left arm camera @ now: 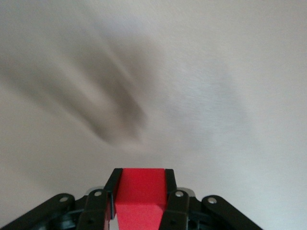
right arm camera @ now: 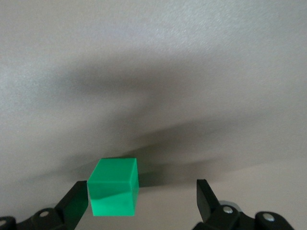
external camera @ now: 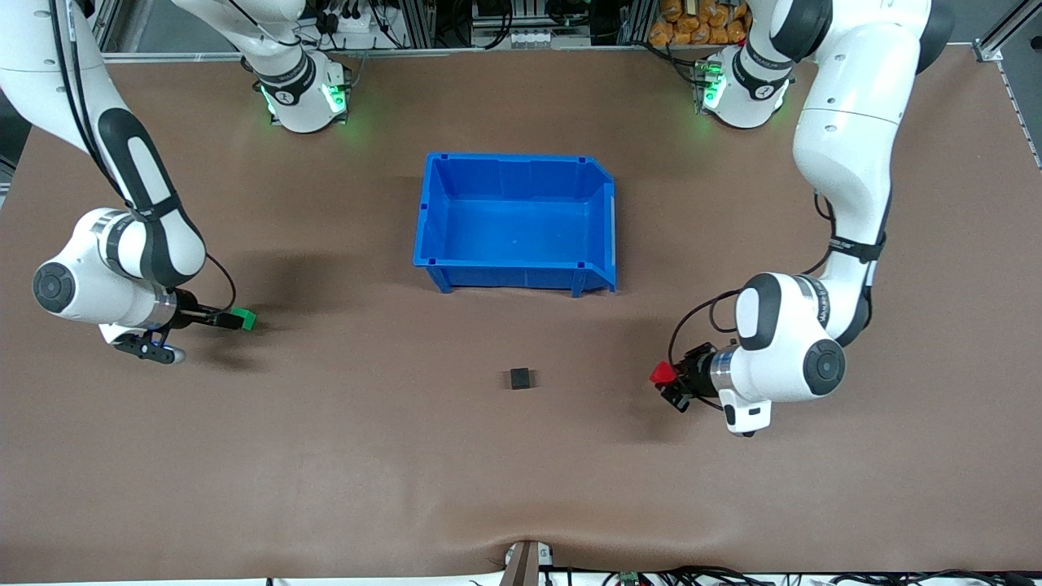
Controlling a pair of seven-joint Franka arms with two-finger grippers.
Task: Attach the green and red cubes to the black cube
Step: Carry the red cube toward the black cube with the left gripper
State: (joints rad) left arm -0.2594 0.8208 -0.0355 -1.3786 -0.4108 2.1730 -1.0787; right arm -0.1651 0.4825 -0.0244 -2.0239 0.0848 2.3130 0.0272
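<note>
My right gripper needs to grab the green cube by two opposite sides next, so that it can attach the green cube [external camera: 243,320] to the black cube [external camera: 520,378].
The black cube [external camera: 520,378] sits on the brown table, nearer the front camera than the blue bin. My left gripper [external camera: 672,379] is shut on the red cube [external camera: 663,373], low over the table toward the left arm's end, apart from the black cube. In the left wrist view the red cube [left arm camera: 140,194] is clamped between both fingers. My right gripper [external camera: 236,320] is open around the green cube [external camera: 243,320] toward the right arm's end. In the right wrist view the green cube [right arm camera: 113,187] lies against one finger [right arm camera: 74,203], with a wide gap to the other finger [right arm camera: 205,196].
The blue bin [external camera: 431,213] stands empty in the middle of the table, farther from the front camera than the black cube. Bare brown table lies between the black cube and each gripper. Cables and a bracket [external camera: 525,561] line the table's front edge.
</note>
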